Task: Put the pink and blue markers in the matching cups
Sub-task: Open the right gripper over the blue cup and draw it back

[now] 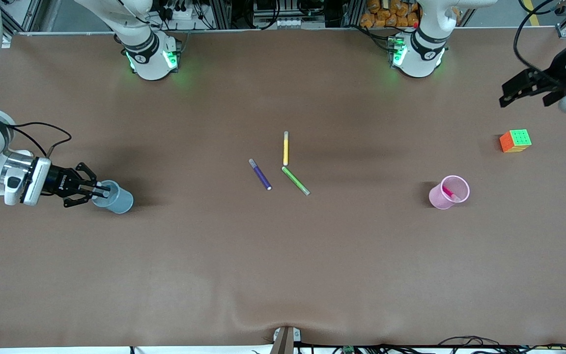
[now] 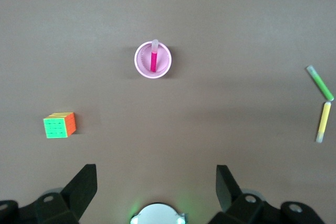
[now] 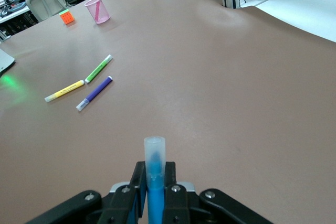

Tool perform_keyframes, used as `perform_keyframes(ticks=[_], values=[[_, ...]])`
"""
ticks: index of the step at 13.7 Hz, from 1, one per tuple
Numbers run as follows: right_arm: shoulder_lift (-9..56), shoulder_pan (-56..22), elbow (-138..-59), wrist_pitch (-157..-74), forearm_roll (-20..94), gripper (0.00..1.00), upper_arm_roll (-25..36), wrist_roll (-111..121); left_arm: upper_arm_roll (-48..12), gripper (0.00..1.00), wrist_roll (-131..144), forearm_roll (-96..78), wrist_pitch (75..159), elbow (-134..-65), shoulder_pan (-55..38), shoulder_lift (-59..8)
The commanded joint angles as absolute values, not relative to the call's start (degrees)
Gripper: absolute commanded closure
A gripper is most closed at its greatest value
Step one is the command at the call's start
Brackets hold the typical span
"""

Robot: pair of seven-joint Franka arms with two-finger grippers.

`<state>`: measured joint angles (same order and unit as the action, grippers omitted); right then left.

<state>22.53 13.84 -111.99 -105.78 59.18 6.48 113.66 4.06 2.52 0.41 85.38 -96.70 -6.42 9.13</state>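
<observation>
My right gripper holds the blue marker inside the rim of the pale blue cup (image 1: 120,201). It needs to let go of the marker now, because the marker would stay in the cup.
My right gripper (image 1: 97,189) is shut on the blue marker (image 3: 154,167), which sticks out between the jaws with its pale cap forward. It hangs at the mouth of the pale blue cup (image 1: 120,201), toward the right arm's end of the table. The marker's end reaches over the cup's rim. The right wrist view does not show this cup. The pink cup (image 1: 440,199) stands toward the left arm's end, and the pink marker (image 1: 450,193) leans inside it. My left gripper (image 1: 528,97) waits open and holds nothing, high over the table's end beside the cube.
A dark purple pen (image 1: 260,174), a yellow pen (image 1: 286,148) and a green pen (image 1: 296,180) lie together mid-table. A colourful cube (image 1: 515,140) sits farther from the front camera than the pink cup, near the left arm's end.
</observation>
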Motion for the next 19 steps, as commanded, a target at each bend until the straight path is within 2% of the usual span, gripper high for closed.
perform_keyframes(ticks=[1,2,4,10,19], values=[[22.1,15.0,-112.2,-107.1,61.0,0.13,5.5,115.9,5.4,0.0,0.4,1.1,84.3,-99.7,-6.3,12.8],[22.0,14.8,-112.1,-107.5,60.9,0.0,5.6,116.0,5.4,0.0,1.6,0.6,84.4,-100.3,-6.3,13.2],[21.6,14.2,-111.6,-107.8,60.5,0.0,5.6,115.1,5.4,0.0,2.8,0.4,88.2,-100.5,-6.3,12.0],[20.7,12.8,-109.7,-109.4,55.6,0.0,5.7,107.0,2.3,0.0,4.8,5.1,92.0,-97.9,-6.3,9.0],[14.6,9.8,-107.8,-109.3,39.2,0.0,5.5,81.2,3.1,0.0,5.7,1.3,90.5,-98.2,-5.5,8.5]])
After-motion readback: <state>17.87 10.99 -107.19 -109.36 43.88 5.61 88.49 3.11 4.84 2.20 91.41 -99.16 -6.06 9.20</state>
